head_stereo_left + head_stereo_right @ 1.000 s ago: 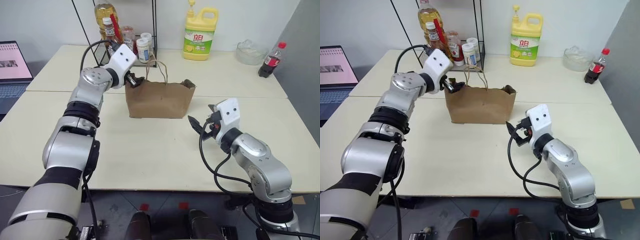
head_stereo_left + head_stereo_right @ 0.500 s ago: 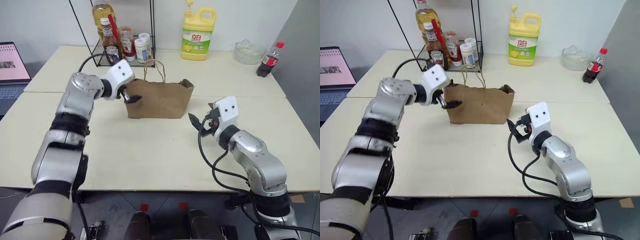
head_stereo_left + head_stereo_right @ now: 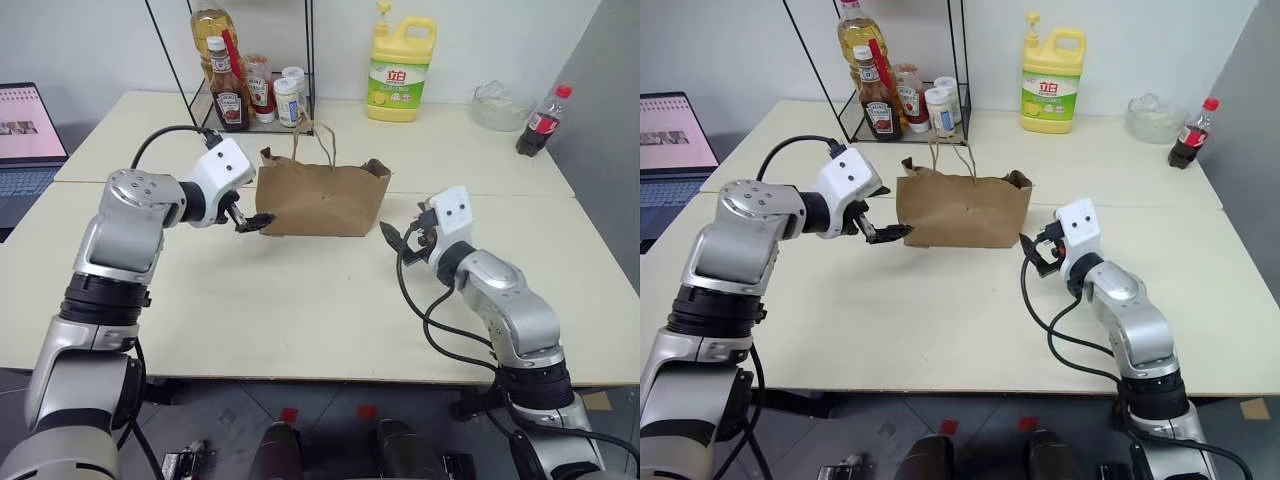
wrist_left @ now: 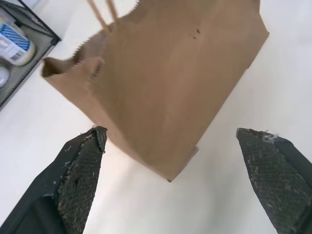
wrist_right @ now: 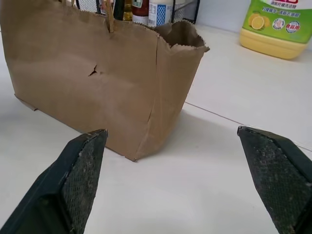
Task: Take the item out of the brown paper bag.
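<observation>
The paper bag's body is wider than my fingers can span, so my left gripper should next grip the bag by its thin looped handle, which stands up.
The brown paper bag stands upright mid-table, its top open and its thin handles up. The item is hidden; nothing shows inside the bag from here. My left gripper is open just off the bag's left end, low down, pointing at it. In the left wrist view the bag lies beyond the spread fingers. My right gripper is open and empty a short way off the bag's right end. The right wrist view shows that end of the bag, with its torn rim, ahead of the gripper.
A yellow detergent jug stands at the back, a cola bottle and a clear bowl at the back right. A wire rack of sauce bottles sits right behind the bag. A laptop is at the far left.
My left gripper has drawn back from the bag's top left corner and sunk to beside its left end, still open. The right gripper has edged a little closer to the bag.
</observation>
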